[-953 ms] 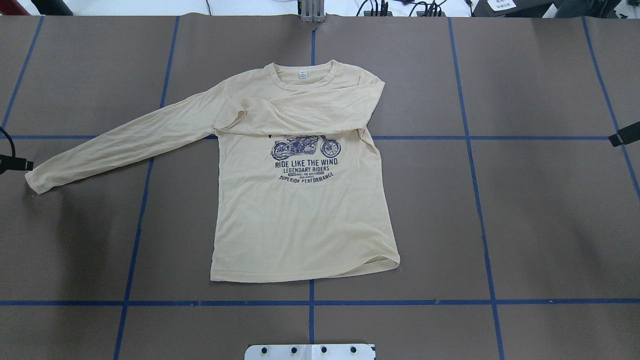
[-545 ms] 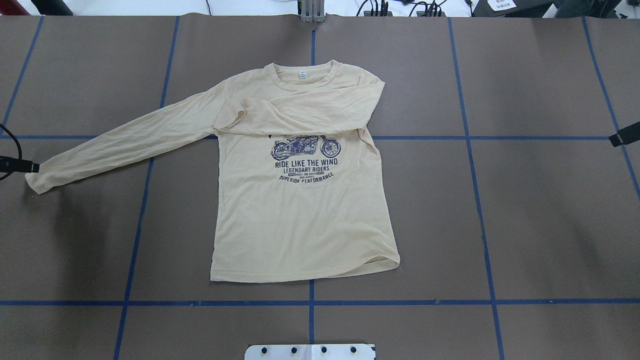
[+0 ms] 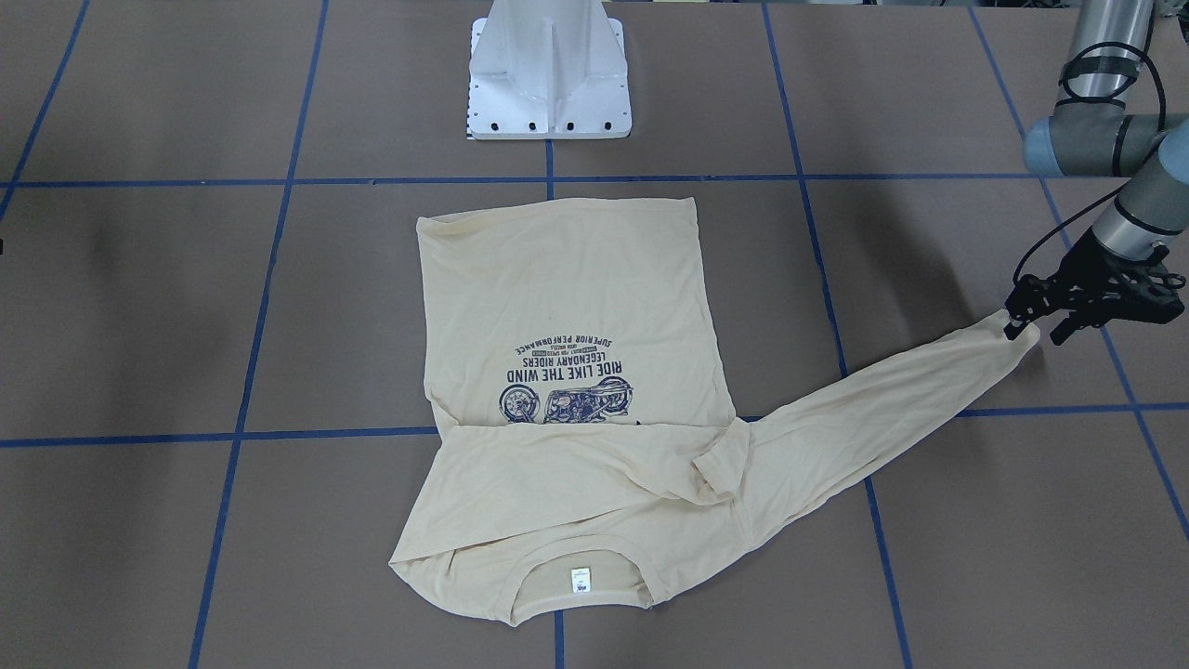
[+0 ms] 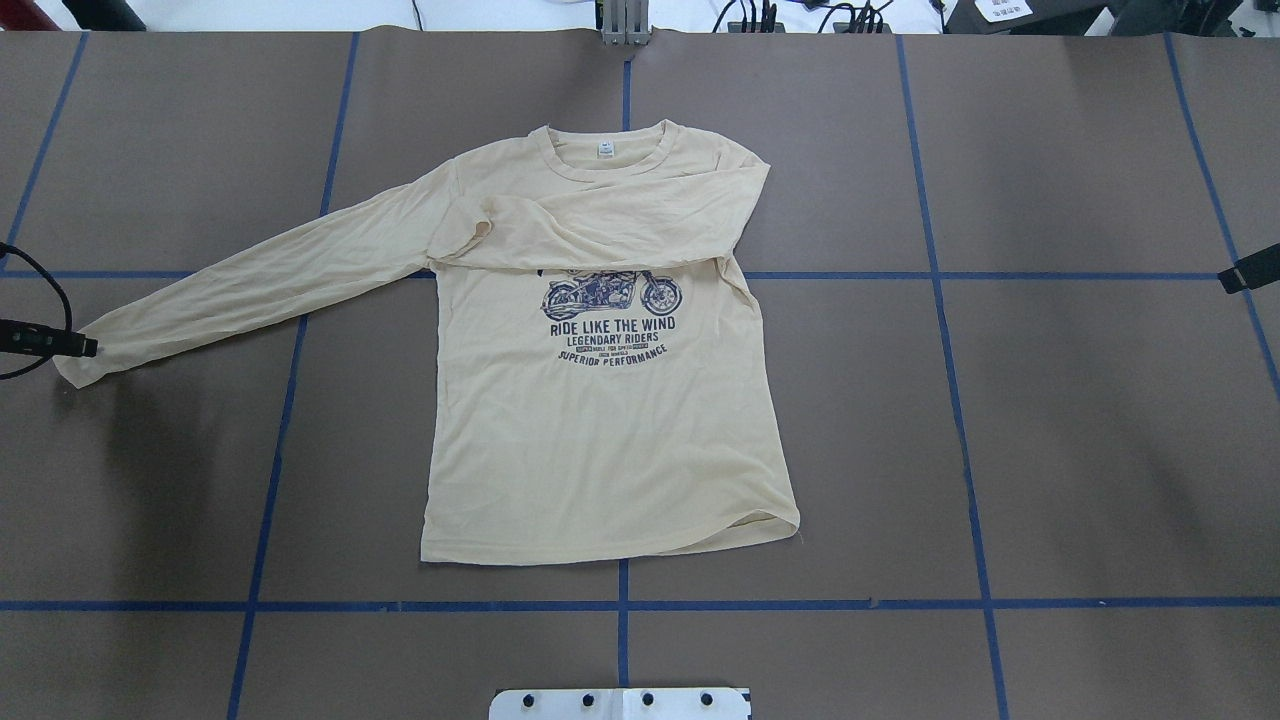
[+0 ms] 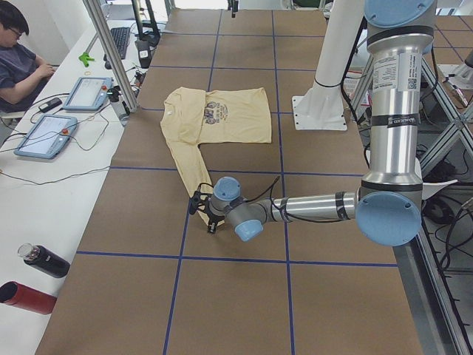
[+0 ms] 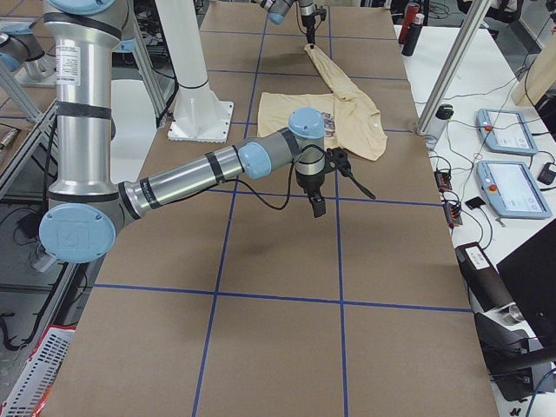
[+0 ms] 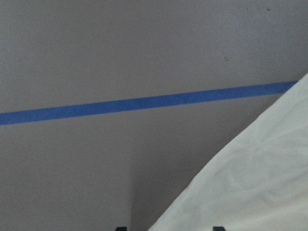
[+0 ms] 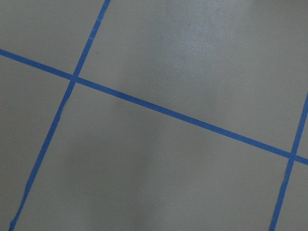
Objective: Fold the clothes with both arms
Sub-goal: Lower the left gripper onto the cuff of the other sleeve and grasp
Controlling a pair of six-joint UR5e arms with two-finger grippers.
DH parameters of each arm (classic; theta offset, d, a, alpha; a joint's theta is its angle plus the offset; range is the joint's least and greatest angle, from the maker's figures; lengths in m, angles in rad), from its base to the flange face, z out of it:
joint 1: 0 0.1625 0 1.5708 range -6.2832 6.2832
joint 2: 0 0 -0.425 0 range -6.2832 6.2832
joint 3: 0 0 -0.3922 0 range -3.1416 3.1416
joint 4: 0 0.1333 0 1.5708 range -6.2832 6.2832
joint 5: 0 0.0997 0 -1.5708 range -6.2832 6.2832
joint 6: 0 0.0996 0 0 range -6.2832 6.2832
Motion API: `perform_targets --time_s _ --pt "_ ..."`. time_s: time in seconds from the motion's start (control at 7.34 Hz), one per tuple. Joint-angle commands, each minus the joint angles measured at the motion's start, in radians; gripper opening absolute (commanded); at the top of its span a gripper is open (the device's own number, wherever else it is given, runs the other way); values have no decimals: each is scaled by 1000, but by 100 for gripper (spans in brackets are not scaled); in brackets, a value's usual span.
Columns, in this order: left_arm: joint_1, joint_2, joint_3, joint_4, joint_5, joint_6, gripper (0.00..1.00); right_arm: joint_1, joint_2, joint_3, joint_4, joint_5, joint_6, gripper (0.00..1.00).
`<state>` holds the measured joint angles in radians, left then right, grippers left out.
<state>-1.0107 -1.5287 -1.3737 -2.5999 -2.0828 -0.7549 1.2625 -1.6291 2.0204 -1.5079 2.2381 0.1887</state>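
Next, the left gripper grabs the cuff's end [image 3: 1021,328], where the cuff's edge lies between its open fingers while the sleeve [image 3: 881,411] lies slack and flat on the tabletop.
The cream long-sleeved T-shirt [image 4: 600,430] lies flat, print up, neck label at the far side. One sleeve is folded across its chest. The other sleeve stretches out to the overhead view's left and ends in a cuff [image 4: 78,366]. My left gripper [image 3: 1034,332] is low at that cuff, open, with its fingertips on either side of the cuff's end; the left wrist view shows the sleeve fabric [image 7: 250,183] reaching in between them. It holds nothing. My right gripper [image 6: 312,200] hovers over bare table, far to the shirt's other side; only a black tip [image 4: 1245,270] shows overhead.
The white bolted pedestal base [image 3: 550,74] stands at the near table edge behind the shirt's hem. Blue tape lines [image 4: 940,275] grid the brown table. A metal post [image 4: 625,25] stands at the far edge. An operator [image 5: 18,66], tablets and bottles [image 5: 41,260] are on the side bench.
My left gripper has come down lower at the extended sleeve's cuff. The shirt and the right arm have not moved.
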Motion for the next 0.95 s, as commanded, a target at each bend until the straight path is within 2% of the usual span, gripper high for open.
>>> perform_targets --time_s 0.0,0.27,0.41,0.54,0.68,0.82 --pt "4 2 1 0 -2 6 51 0 0 0 0 0 0 100" --pt "4 7 1 -2 0 14 51 0 2 0 0 0 2 100" --pt "4 10 1 -3 0 14 46 0 2 0 0 0 3 100" --pt "4 15 1 -15 0 14 14 0 2 0 0 -2 3 100" --pt "4 19 -1 -32 0 14 0 0 3 0 0 -2 5 100" --pt "4 19 -10 -31 -2 14 0 0 3 0 0 -2 5 100"
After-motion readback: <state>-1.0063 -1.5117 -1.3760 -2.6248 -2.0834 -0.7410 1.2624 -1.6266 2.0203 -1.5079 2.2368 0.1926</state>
